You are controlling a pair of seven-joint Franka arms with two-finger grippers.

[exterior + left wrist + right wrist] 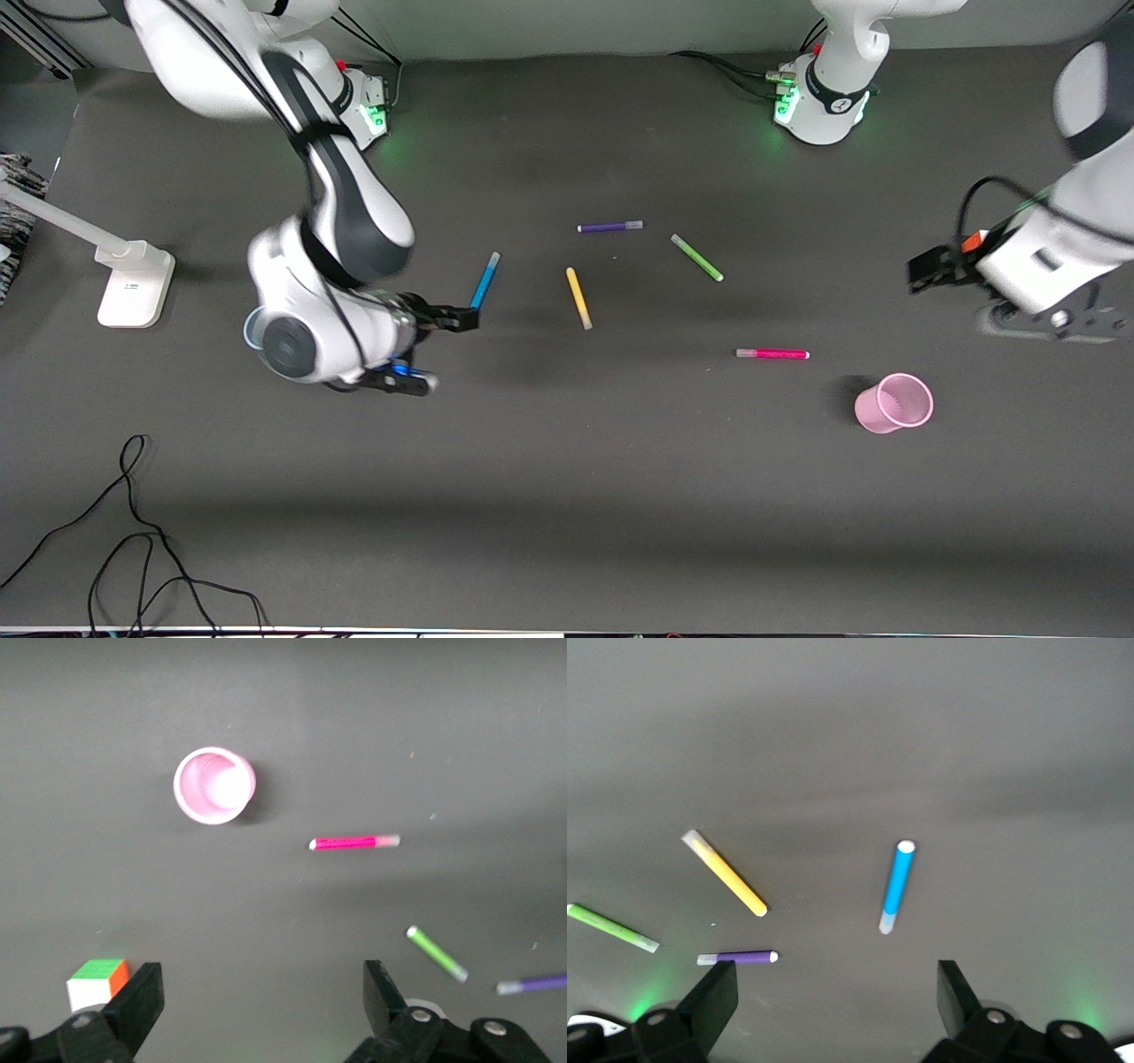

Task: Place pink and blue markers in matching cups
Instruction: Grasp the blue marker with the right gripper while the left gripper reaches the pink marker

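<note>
My right gripper should next pick up the blue marker by its body (485,281), and then put the marker in the matching pale blue cup (254,328).
The pink marker (772,354) lies flat on the dark table, and also shows in the left wrist view (354,842). The pink cup (893,403) stands upright a little nearer the front camera, toward the left arm's end, and also shows in the left wrist view (214,786). The blue marker (485,281) lies beside the right arm and also shows in the right wrist view (897,885). The pale blue cup (251,326) is mostly hidden under the right arm. My left gripper (1050,323) (263,1001) is open and empty above the table. My right gripper (403,383) (837,1001) is open and empty.
Purple (609,227), yellow (578,298) and green (696,258) markers lie mid-table. A colour cube (97,981) sits beside the left gripper. A white stand base (135,283) is at the right arm's end. Black cables (133,532) lie near the front edge.
</note>
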